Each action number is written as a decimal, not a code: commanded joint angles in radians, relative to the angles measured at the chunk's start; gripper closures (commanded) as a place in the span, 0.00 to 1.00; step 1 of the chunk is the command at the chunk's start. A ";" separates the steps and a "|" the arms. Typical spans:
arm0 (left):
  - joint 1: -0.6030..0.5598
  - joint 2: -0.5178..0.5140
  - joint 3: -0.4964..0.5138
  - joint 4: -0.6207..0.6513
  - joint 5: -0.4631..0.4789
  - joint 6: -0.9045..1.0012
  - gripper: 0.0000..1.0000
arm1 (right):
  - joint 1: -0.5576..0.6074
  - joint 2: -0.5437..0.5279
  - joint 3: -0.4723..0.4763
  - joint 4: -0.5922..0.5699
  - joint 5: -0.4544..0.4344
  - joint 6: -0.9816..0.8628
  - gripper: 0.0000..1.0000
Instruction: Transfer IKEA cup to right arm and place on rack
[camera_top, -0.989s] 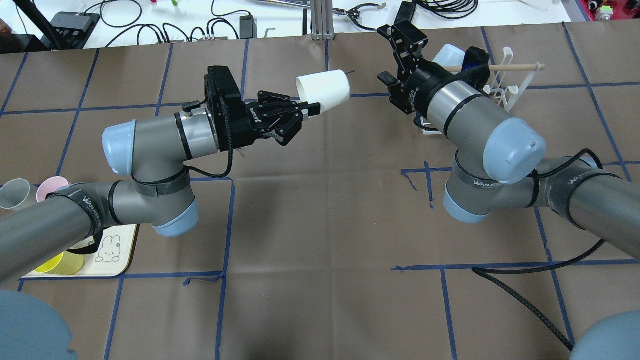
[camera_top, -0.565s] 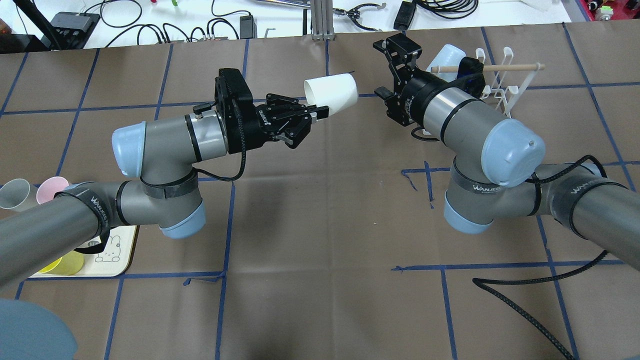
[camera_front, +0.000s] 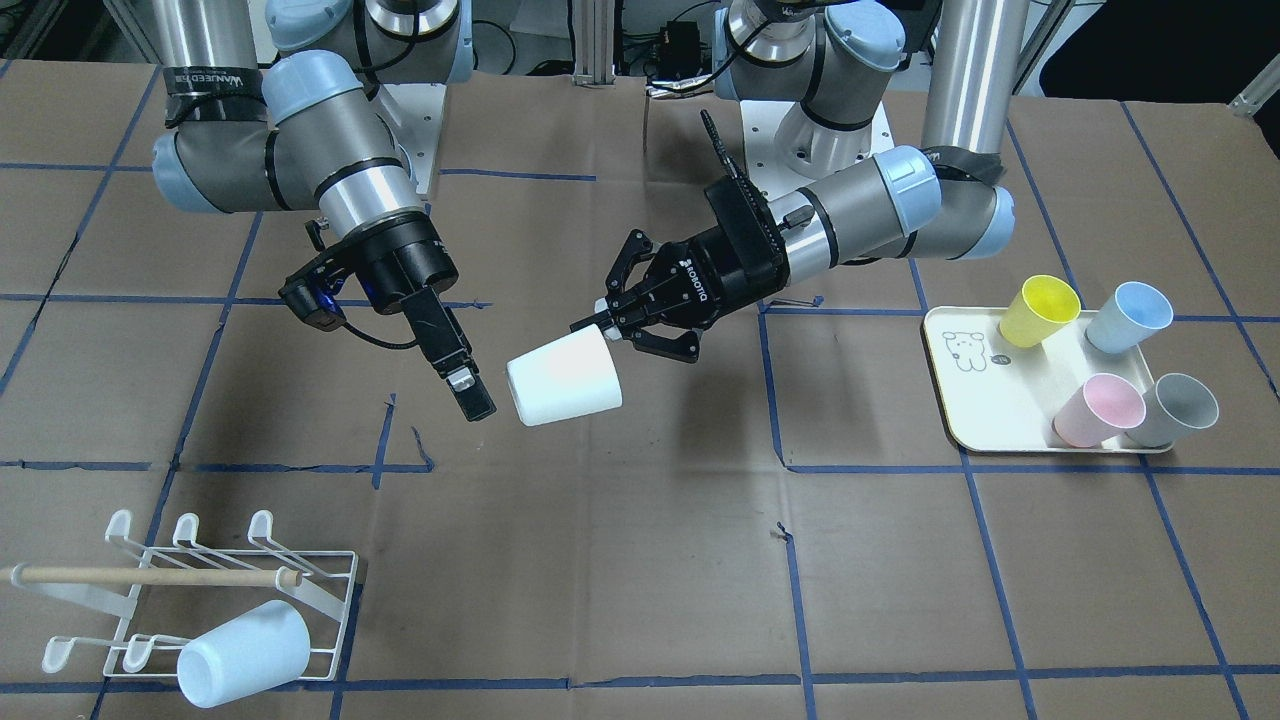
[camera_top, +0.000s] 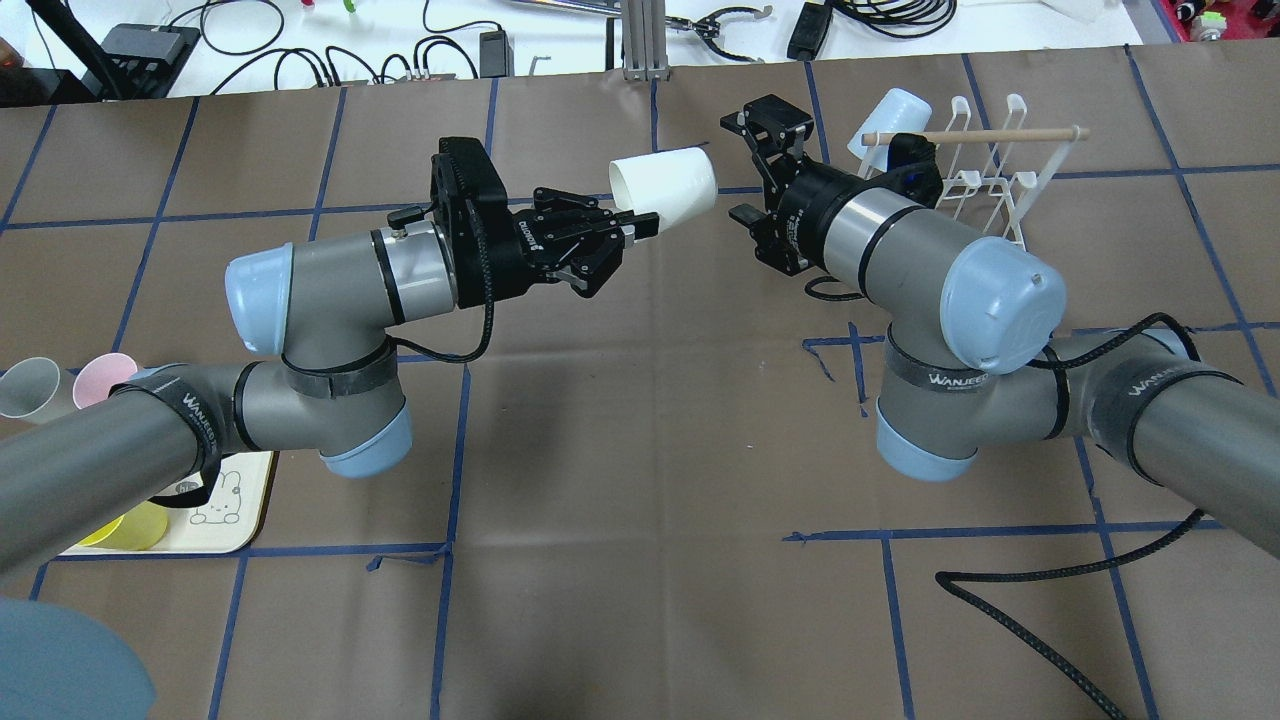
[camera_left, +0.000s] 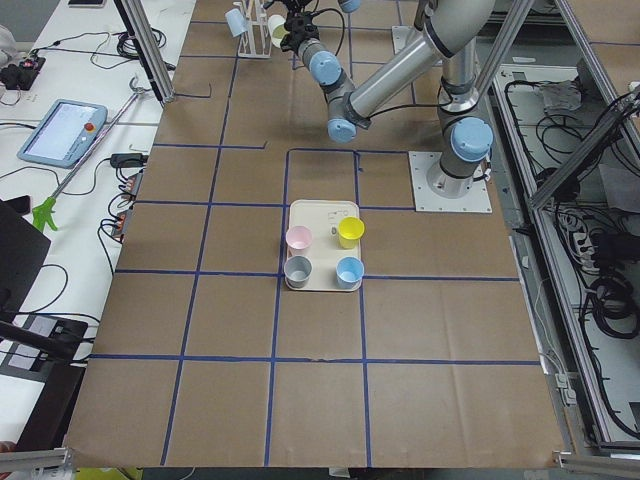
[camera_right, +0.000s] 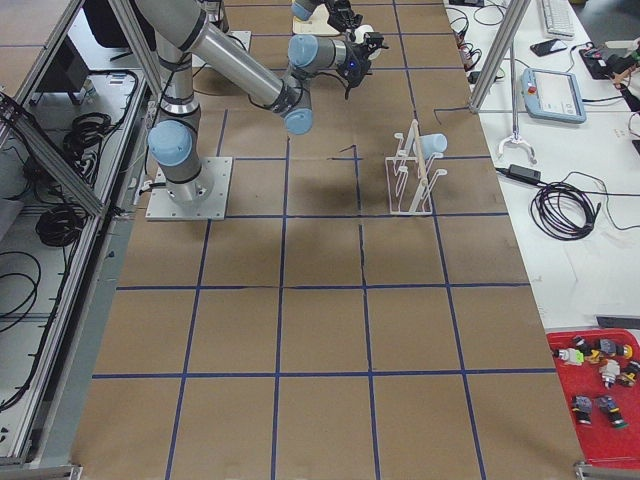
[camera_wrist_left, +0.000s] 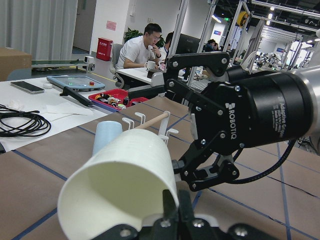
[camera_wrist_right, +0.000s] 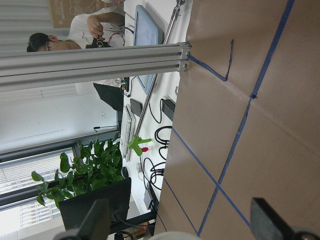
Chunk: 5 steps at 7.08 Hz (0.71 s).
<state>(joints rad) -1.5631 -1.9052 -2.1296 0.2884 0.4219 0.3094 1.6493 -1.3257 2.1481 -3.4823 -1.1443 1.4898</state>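
Note:
The white cup's open rim (camera_front: 609, 366) needs to stay free to go onto the rack. My right gripper should grab the cup by its closed base end (camera_front: 523, 390) next.
The white IKEA cup (camera_top: 665, 182) hangs on its side above the table middle, and my left gripper (camera_top: 640, 222) is shut on its rim. The front view shows that cup (camera_front: 565, 385) with the left gripper (camera_front: 602, 325) behind it. My right gripper (camera_front: 468, 392) hovers just beside the cup's far end without touching it. In the right wrist view its fingers (camera_wrist_right: 95, 220) stand wide apart, open and empty, with the cup's edge (camera_wrist_right: 175, 236) low between them. The white wire rack (camera_top: 990, 175) stands at the far right behind the right arm, with a light-blue cup (camera_top: 885, 115) on it.
A cream tray (camera_front: 975, 400) near the left arm's side holds yellow (camera_front: 1040, 310), blue (camera_front: 1128, 315), pink (camera_front: 1100, 408) and grey (camera_front: 1180, 408) cups. A black cable (camera_top: 1040, 600) trails over the table under the right arm. Cables and tools lie past the far edge.
My left arm carried the white cup a little right and then held still. The right gripper swung left, away from the rack and toward the cup.

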 joint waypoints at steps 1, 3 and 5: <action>0.000 0.000 0.000 0.000 0.000 -0.001 1.00 | 0.010 0.000 -0.005 0.003 -0.020 0.000 0.00; 0.000 0.000 0.000 0.000 0.000 -0.001 1.00 | 0.033 0.000 -0.011 0.002 -0.032 0.003 0.00; 0.000 0.000 -0.001 0.000 0.000 -0.007 1.00 | 0.064 0.002 -0.024 0.002 -0.051 0.004 0.00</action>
<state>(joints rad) -1.5631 -1.9052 -2.1294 0.2884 0.4219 0.3040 1.6961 -1.3248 2.1314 -3.4804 -1.1875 1.4927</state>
